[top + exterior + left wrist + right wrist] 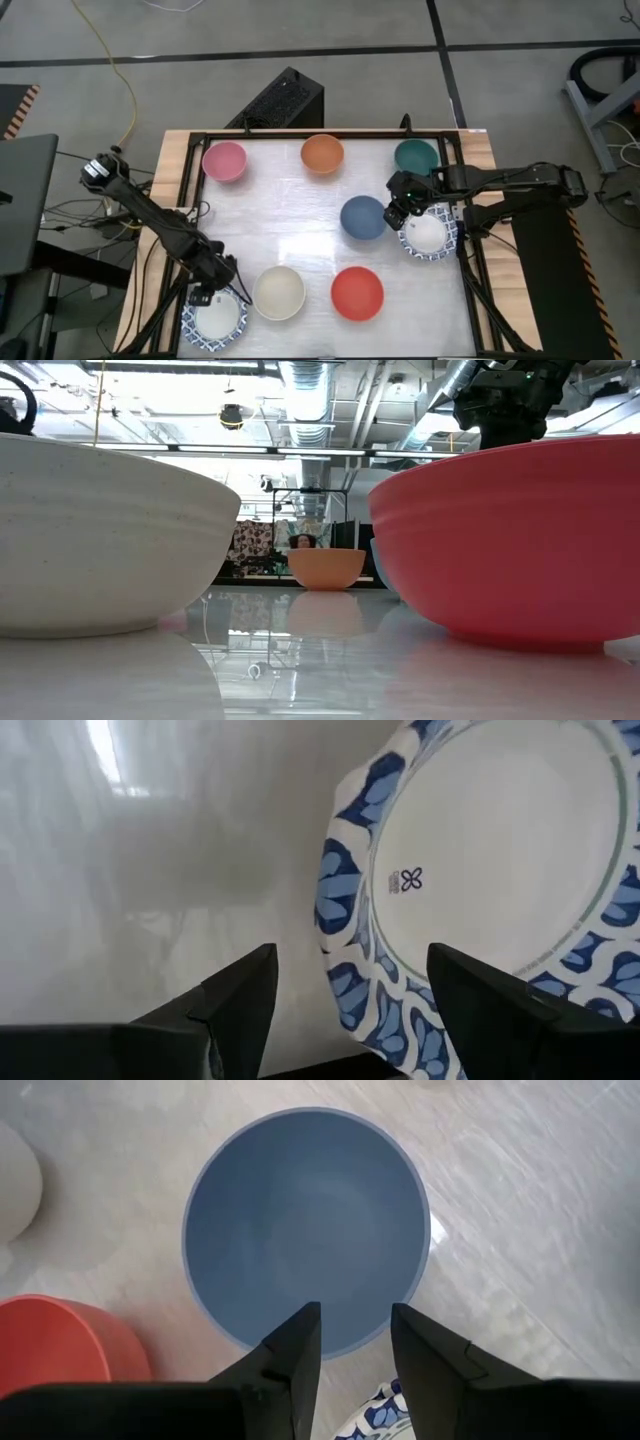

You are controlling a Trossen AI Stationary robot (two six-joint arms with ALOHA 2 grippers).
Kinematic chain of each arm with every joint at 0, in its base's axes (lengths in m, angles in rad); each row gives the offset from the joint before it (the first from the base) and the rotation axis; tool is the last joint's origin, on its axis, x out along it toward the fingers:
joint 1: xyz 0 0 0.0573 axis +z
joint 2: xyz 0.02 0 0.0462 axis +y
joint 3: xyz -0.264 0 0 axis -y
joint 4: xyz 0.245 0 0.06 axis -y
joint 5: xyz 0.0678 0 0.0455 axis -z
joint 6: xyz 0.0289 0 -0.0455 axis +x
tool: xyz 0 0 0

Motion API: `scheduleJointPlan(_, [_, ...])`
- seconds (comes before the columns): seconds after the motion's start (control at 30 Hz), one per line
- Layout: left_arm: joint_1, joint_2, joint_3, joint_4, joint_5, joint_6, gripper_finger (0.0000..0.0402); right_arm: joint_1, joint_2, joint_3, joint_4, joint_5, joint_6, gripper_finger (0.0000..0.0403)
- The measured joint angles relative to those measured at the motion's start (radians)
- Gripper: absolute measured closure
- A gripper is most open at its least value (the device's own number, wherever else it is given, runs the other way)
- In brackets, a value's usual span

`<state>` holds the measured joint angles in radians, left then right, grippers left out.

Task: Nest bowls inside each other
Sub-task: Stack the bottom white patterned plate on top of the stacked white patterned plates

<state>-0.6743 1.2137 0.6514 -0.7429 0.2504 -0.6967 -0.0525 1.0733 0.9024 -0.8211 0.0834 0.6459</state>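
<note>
This white plate should be stacked on the patterned plate beside the blue bowl, so my left gripper will grab it by its blue-patterned rim (pixel 348 990).
Several bowls rest on their bases on the white table. My left gripper (pixel 206 292) (pixel 350 1020) hangs open at the near left. Its fingers stand on either side of the rim of a white plate with a blue pattern (pixel 214 320) (pixel 500 890). Whether they touch it, I cannot tell. My right gripper (pixel 398 214) (pixel 355 1345) hovers open, with a narrow gap, over the right rim of the blue bowl (pixel 363 217) (pixel 305 1230). A second patterned plate (pixel 428 236) (pixel 372 1415) sits just beneath it. Cream (pixel 278 292) and red (pixel 357 293) bowls stand near the front.
Pink (pixel 224 160), orange (pixel 322 153) and green (pixel 415 157) bowls line the far edge. A dark frame (pixel 300 134) rims the table. The table's middle, between the far row and the near bowls, holds the blue bowl. In the low view the cream (pixel 100 540) and red (pixel 510 540) bowls fill the foreground.
</note>
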Motion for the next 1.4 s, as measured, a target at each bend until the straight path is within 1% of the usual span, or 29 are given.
scheduleJointPlan(0.1, [0.0,0.025,0.0,-0.002,0.008,0.012,0.0164,0.0,0.0,0.0,0.0,0.0,0.0,0.0259])
scheduleJointPlan(0.23, [0.0,0.07,0.0,-0.002,0.016,0.033,0.0202,0.0,0.0,0.0,0.0,0.0,0.0,0.0259])
scheduleJointPlan(0.4, [0.004,0.114,0.0,-0.01,0.018,0.028,0.0281,0.001,0.0,0.0,0.0,-0.001,0.0,0.0259])
scheduleJointPlan(0.57, [0.006,0.105,0.0,-0.022,0.033,-0.051,0.0369,0.001,0.0,0.0,-0.001,-0.001,0.0,0.0259])
scheduleJointPlan(0.63, [0.008,0.092,0.001,-0.022,0.033,-0.092,0.0391,0.001,0.0,0.0,-0.001,-0.001,-0.001,0.0259])
scheduleJointPlan(0.8, [0.03,0.039,0.018,-0.031,-0.006,-0.228,0.0397,0.011,0.0,0.0,-0.001,0.003,-0.003,0.0259])
scheduleJointPlan(0.9, [0.042,-0.008,0.05,-0.046,-0.032,-0.312,0.0399,0.039,0.0,0.0,-0.001,0.034,-0.003,0.0259])
scheduleJointPlan(1.03, [0.058,-0.077,0.113,-0.129,-0.062,-0.401,0.0399,0.079,0.0,0.0,-0.001,0.067,-0.003,0.0259])
scheduleJointPlan(1.13, [0.061,-0.13,0.171,-0.241,-0.081,-0.449,0.0399,0.107,0.0,0.0,0.0,0.093,-0.003,0.0259])
scheduleJointPlan(1.27, [0.061,-0.189,0.243,-0.432,-0.187,-0.561,0.04,0.136,0.0,0.0,0.0,0.129,0.0,0.0259])
scheduleJointPlan(1.33, [0.061,-0.22,0.272,-0.486,-0.278,-0.635,0.04,0.149,0.0,0.0,0.0,0.16,0.001,0.0259])
scheduleJointPlan(1.4, [0.061,-0.25,0.288,-0.498,-0.39,-0.708,0.04,0.163,0.0,-0.001,0.0,0.195,0.01,0.0259])
